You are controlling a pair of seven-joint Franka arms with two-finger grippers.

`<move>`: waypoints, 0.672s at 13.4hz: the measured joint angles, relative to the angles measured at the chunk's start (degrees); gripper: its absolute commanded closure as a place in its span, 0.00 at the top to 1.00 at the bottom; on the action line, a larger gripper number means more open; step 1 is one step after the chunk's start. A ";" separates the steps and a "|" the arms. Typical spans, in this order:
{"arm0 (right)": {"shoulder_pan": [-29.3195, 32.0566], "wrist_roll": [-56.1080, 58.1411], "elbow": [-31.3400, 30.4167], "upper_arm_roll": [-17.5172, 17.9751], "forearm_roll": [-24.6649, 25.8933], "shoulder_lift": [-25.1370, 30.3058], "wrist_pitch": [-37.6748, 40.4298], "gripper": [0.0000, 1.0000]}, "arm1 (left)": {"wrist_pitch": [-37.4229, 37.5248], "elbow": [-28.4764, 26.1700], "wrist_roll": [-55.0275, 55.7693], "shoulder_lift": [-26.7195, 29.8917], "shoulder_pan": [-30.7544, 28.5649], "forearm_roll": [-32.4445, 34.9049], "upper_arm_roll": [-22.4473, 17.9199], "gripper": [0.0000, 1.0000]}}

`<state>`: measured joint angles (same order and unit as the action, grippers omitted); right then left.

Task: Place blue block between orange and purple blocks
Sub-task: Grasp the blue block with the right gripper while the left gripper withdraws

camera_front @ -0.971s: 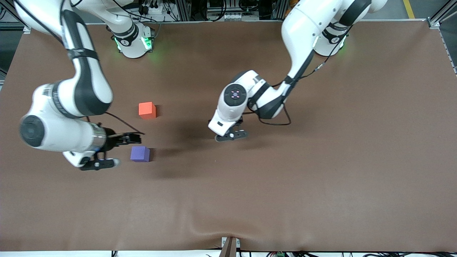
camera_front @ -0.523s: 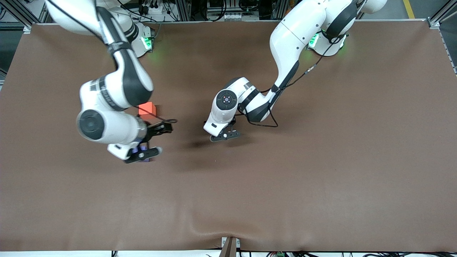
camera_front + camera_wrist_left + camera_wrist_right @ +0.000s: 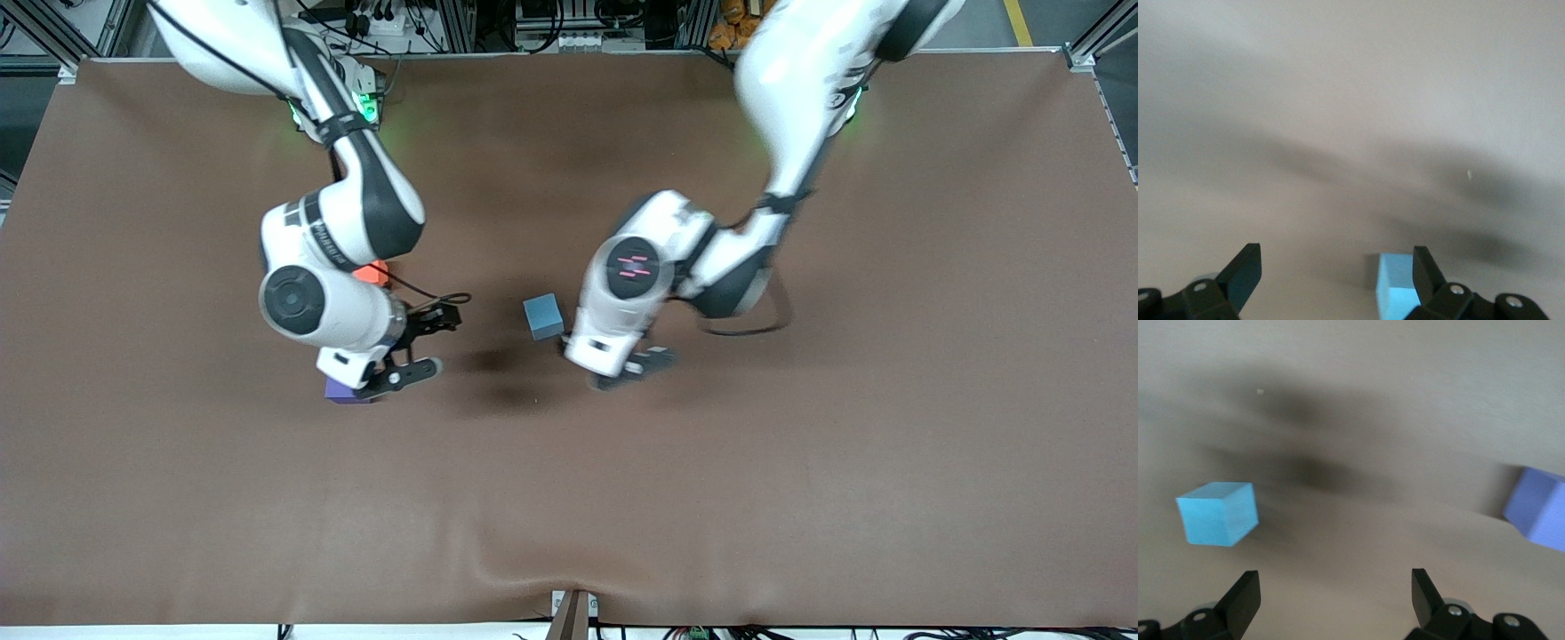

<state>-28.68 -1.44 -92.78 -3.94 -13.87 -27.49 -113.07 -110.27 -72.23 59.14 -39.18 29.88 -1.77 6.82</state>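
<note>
Next, my right gripper grabs the blue block (image 3: 543,317) by its opposite sides. Then it sets the block between the orange and purple blocks.
The blue block (image 3: 543,317) lies on the brown table near the middle, free of both grippers. My left gripper (image 3: 635,362) is open just beside it, toward the left arm's end. In the left wrist view the blue block (image 3: 1397,293) sits by the inner side of one finger (image 3: 1426,275) of that gripper (image 3: 1335,280). The orange block (image 3: 374,272) and the purple block (image 3: 341,391) are each partly hidden under my right arm. My right gripper (image 3: 424,345) is open and empty over the table between them and the blue block. The right wrist view shows its gripper (image 3: 1335,600), the blue block (image 3: 1218,513) and the purple block (image 3: 1539,508).
The brown table cover (image 3: 800,462) has a wrinkle near the edge closest to the front camera. Both arm bases stand along the table's edge farthest from that camera. No other objects show on the table.
My right arm swung toward the middle and now covers part of the orange and purple blocks. My left hand moved toward the left arm's end, uncovering the blue block on the table.
</note>
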 measured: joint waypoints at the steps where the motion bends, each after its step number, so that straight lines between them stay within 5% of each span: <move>1: -2.38 -2.39 -0.93 0.05 0.00 -0.01 -2.94 1.00 | 3.12 0.02 -0.51 3.20 -2.68 0.02 -0.05 1.00; 5: -12.18 -8.18 -4.10 0.05 0.03 -1.28 -14.50 1.00 | 12.19 -0.29 -8.60 13.22 -10.33 4.61 -0.12 1.00; 9: -14.64 -8.38 -4.98 -0.16 1.63 -5.02 -19.09 1.00 | 13.02 -0.81 -19.11 16.29 -16.22 7.83 -0.23 1.00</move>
<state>-43.32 -9.81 -97.76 -4.10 -12.24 -32.51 -132.16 -97.25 -73.05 40.04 -22.89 13.66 6.06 6.59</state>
